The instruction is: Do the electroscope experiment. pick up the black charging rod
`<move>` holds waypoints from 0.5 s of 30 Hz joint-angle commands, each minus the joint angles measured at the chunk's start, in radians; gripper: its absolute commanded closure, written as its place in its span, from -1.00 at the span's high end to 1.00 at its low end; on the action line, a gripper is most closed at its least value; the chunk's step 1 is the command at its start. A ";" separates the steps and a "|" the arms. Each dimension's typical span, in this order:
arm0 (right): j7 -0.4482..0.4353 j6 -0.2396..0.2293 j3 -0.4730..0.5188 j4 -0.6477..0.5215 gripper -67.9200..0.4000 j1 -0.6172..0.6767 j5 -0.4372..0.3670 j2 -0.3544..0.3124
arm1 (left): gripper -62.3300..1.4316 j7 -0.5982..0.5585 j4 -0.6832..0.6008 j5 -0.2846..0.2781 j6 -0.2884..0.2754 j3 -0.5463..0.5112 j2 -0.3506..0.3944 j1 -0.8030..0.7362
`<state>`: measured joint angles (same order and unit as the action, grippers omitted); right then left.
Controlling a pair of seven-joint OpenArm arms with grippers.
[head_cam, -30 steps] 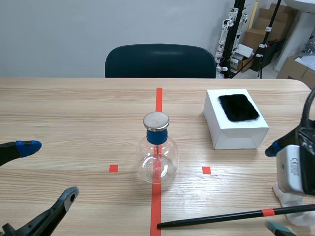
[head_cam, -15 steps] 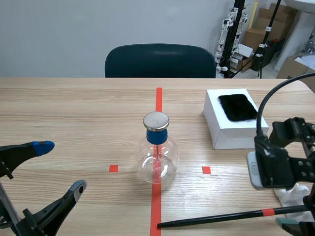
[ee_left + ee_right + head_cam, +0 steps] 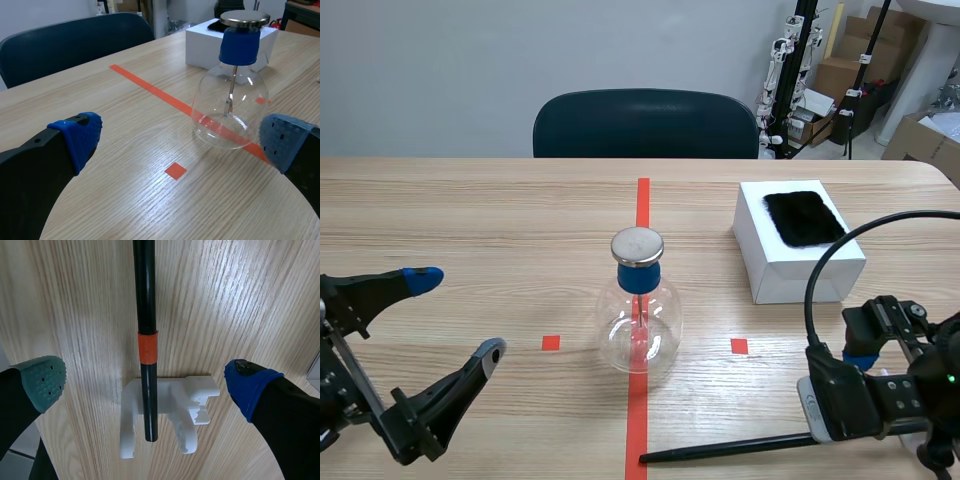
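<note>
The black charging rod needs to be grabbed next by its orange band (image 3: pixel 148 348) with my right gripper, so that I can pick it up from the rod's white holder.
The black charging rod (image 3: pixel 145 315) has an orange band and rests with one end in a white holder (image 3: pixel 170 415). My right gripper (image 3: pixel 145 382) hovers over it, open, one finger on each side of the rod and holder. In the scene view the rod (image 3: pixel 720 447) lies along the table's front edge, its right end hidden under my right arm (image 3: pixel 880 385). The glass electroscope flask (image 3: pixel 639 320) with a blue stopper and metal disc stands on the red centre line. My left gripper (image 3: pixel 455 325) is open at the front left; in its own view the flask (image 3: pixel 231 100) stands ahead of it to the right.
A white box (image 3: pixel 798 255) with a black fur pad (image 3: pixel 804 218) on top stands at the right, behind my right arm. A dark chair (image 3: pixel 645 125) is across the table. Cardboard boxes and stands fill the back right of the room.
My right arm has swung left and down over the rod's right end, turning its gripper to face the table. My left gripper has drifted slightly right and up.
</note>
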<state>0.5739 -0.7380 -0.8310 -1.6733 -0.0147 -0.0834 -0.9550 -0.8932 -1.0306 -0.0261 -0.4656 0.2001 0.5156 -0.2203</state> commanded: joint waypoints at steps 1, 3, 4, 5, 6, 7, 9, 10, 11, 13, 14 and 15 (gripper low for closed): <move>0.000 -0.008 -0.006 0.011 1.00 -0.040 -0.001 0.002 | 1.00 -0.035 0.000 -0.006 -0.002 0.009 0.000 0.013; -0.002 -0.008 -0.037 0.036 1.00 -0.067 -0.013 0.008 | 1.00 -0.063 0.021 -0.004 -0.006 0.023 0.000 0.028; -0.004 -0.008 -0.052 0.047 1.00 -0.078 -0.024 0.009 | 1.00 -0.076 0.030 0.003 -0.015 0.028 0.000 0.036; -0.004 -0.008 -0.066 0.056 1.00 -0.091 -0.033 0.011 | 1.00 -0.092 0.040 0.018 -0.026 0.034 0.000 0.043; -0.004 -0.008 -0.076 0.064 1.00 -0.101 -0.034 0.015 | 1.00 -0.110 0.051 0.033 -0.034 0.040 0.000 0.052; -0.004 -0.008 -0.085 0.072 1.00 -0.109 -0.034 0.019 | 1.00 -0.127 0.062 0.050 -0.039 0.046 0.000 0.058; -0.005 -0.008 -0.097 0.085 1.00 -0.124 -0.039 0.025 | 1.00 -0.162 0.085 0.077 -0.044 0.059 0.000 0.074; -0.008 -0.008 -0.102 0.092 1.00 -0.132 -0.042 0.028 | 1.00 -0.175 0.096 0.090 -0.044 0.063 0.000 0.080; -0.008 -0.008 -0.108 0.101 1.00 -0.138 -0.045 0.032 | 1.00 -0.189 0.107 0.106 -0.045 0.069 0.000 0.087; -0.013 -0.008 -0.120 0.124 1.00 -0.153 -0.063 0.039 | 1.00 -0.215 0.127 0.126 -0.046 0.076 0.000 0.097; -0.013 -0.008 -0.125 0.134 1.00 -0.161 -0.074 0.044 | 1.00 -0.232 0.138 0.137 -0.046 0.079 0.000 0.103; -0.012 -0.008 -0.130 0.147 1.00 -0.169 -0.088 0.048 | 1.00 -0.252 0.150 0.148 -0.046 0.082 0.000 0.108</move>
<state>0.5621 -0.7376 -0.9604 -1.5284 -0.1608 -0.1654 -0.9024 -1.1213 -0.8726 0.1249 -0.5091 0.2832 0.5156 -0.1207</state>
